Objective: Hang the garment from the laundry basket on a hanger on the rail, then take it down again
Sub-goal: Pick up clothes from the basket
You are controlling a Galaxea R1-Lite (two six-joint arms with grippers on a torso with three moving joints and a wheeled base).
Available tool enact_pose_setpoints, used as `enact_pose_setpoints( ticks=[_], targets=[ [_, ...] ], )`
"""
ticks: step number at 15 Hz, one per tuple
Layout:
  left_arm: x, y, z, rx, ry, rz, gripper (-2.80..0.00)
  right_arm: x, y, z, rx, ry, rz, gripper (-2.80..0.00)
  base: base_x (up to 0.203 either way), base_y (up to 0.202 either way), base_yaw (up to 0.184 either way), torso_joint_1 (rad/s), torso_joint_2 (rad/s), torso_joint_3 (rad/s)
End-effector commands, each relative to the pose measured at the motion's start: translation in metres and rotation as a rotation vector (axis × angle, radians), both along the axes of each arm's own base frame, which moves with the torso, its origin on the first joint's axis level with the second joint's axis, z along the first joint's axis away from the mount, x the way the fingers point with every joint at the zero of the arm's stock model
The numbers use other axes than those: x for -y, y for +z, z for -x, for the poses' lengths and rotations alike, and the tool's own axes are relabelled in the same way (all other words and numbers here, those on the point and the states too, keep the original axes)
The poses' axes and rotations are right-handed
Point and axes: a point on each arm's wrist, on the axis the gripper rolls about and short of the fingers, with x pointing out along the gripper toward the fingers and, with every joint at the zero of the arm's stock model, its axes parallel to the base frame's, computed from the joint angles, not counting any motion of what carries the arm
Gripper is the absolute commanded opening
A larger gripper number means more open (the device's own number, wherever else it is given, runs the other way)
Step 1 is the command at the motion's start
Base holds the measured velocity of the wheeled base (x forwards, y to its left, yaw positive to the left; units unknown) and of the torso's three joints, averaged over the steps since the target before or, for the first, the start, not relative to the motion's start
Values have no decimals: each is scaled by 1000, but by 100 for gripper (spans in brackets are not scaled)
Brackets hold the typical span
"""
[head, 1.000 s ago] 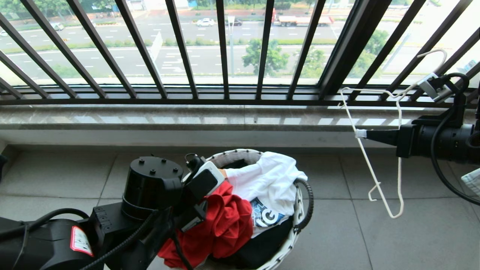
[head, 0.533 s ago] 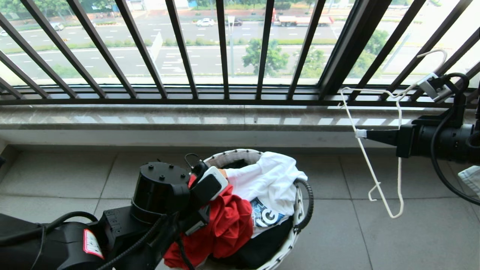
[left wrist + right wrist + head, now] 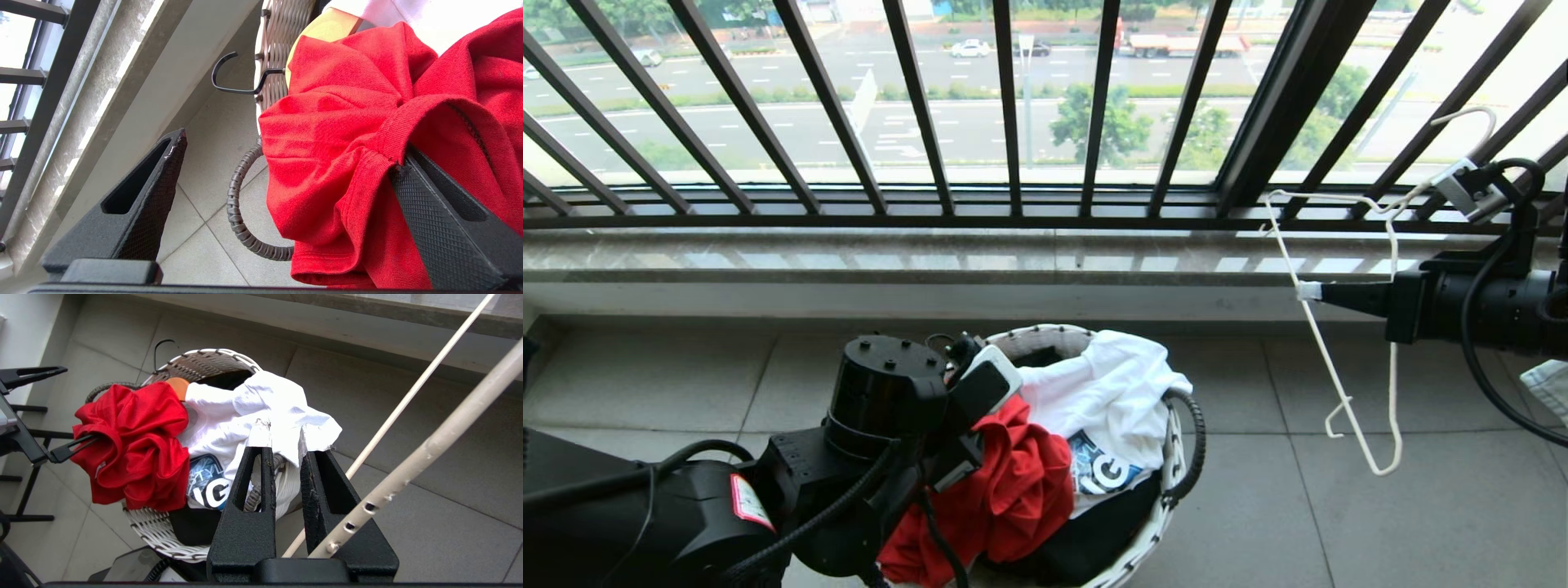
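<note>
Next, my left gripper pinches the ribbed collar (image 3: 399,128). The bunched red garment's collar stands up in an open loop in the basket.
The red garment (image 3: 1013,482) lies bunched on the left side of the round woven laundry basket (image 3: 1045,333), spilling over its rim. My left gripper (image 3: 291,150) is open wide at the basket's near left. The garment (image 3: 335,122) fills only part of the space between the jaws, and its ribbed collar drapes over one finger (image 3: 441,220). My right gripper (image 3: 1308,291) is off to the right at sill height, shut on one side wire of the off-white wire hanger (image 3: 1339,384), which hangs tilted. No clothes rail is in view.
A white T-shirt with blue print (image 3: 1111,392) and a black garment (image 3: 1086,539) also fill the basket. The black barred window railing (image 3: 1013,106) and stone sill (image 3: 931,261) run behind it. Grey floor tiles (image 3: 1339,523) lie between basket and hanger.
My left arm has moved forward and to the right, further over the basket and into the red garment. The right arm and the hanger have stayed still.
</note>
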Motion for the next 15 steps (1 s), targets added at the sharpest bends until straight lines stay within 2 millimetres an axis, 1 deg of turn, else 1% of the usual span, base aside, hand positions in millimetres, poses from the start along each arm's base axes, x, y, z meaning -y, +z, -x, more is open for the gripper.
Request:
enact_pose_setpoints(
  ticks=[1, 4, 11, 12, 15],
  targets=[
    [-2, 1, -2, 6, 11, -2, 0, 0, 0, 0, 0, 4, -1, -280, 0, 0, 0, 0, 0, 0],
    [-3, -2, -5, -4, 23, -7, 0, 0, -1, -1, -1, 5, -1, -280, 0, 0, 0, 0, 0, 0],
    [-2, 0, -6, 3, 21, -1, 0, 0, -3, -3, -11, 4, 0, -280, 0, 0, 0, 0, 0, 0],
    [-2, 0, -6, 3, 22, -1, -280, 0, -3, -3, -10, 4, 0, -280, 0, 0, 0, 0, 0, 0],
    [-2, 1, -6, 5, 22, 1, -280, 0, -3, -3, -10, 4, -1, -280, 0, 0, 0, 0, 0, 0]
  ],
)
